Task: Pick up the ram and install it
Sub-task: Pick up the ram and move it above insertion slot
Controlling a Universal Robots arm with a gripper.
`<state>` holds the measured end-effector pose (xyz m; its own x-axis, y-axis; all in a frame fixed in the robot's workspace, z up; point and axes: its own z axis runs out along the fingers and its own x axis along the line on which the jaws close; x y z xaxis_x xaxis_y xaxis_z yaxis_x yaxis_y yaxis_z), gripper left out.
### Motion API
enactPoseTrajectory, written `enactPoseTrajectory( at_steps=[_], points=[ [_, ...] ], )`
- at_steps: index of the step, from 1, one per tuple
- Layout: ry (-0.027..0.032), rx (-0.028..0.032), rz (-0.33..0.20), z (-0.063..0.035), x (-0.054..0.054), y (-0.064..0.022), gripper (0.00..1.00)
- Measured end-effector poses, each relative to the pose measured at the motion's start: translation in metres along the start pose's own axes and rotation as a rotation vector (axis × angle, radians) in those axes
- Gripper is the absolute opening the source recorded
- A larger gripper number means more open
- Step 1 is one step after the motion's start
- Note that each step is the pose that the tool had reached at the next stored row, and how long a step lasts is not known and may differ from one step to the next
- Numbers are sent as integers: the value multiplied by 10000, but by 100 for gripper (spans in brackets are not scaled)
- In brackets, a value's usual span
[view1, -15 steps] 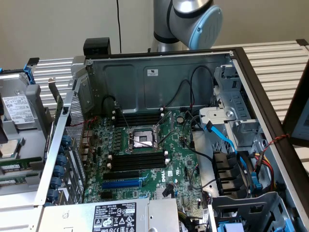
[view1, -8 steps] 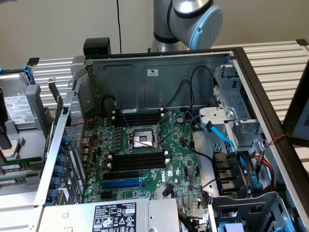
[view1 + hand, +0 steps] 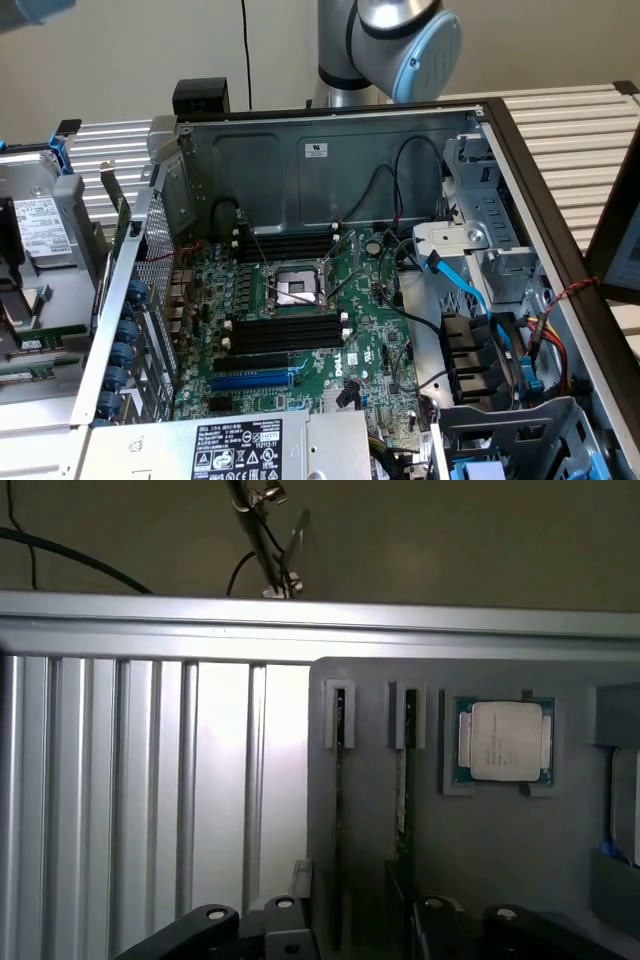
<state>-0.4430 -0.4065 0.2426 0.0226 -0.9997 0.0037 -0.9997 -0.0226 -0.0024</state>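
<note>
Next, my gripper pinches the ram by its exposed upper edge between the grey holder blocks, since those blocks hold the ram's ends.
Two ram sticks stand on edge in slots of a grey holder tray [image 3: 480, 850]: one ram [image 3: 339, 780] and a second [image 3: 404, 780] beside it, both thin, dark green strips. My gripper [image 3: 360, 935] hangs above the holder, over the near ends of the two sticks. Its black fingers [image 3: 215, 928] are spread wide and hold nothing. In the exterior view the green sticks [image 3: 40, 342] lie at the left, outside the open computer case. On the motherboard [image 3: 360, 340], black memory slots [image 3: 285, 333] with white clips sit empty beside the CPU socket [image 3: 293, 290].
A loose processor [image 3: 503, 742] rests in a pocket of the holder near the sticks. Ribbed aluminium table [image 3: 120, 780] borders the holder. Inside the case are a blue expansion slot [image 3: 250, 381], black and blue cables [image 3: 470, 290] and a drive cage [image 3: 480, 200]. The arm's base [image 3: 390, 45] stands behind the case.
</note>
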Motion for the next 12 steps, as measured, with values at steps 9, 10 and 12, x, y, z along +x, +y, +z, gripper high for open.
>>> enactPoseTrajectory(
  at_steps=[9,10,12],
  points=[
    [12,3,13,152,14,-7,42],
    [12,1,12,170,15,-10,42],
    [12,1,13,207,14,-13,42]
  ],
)
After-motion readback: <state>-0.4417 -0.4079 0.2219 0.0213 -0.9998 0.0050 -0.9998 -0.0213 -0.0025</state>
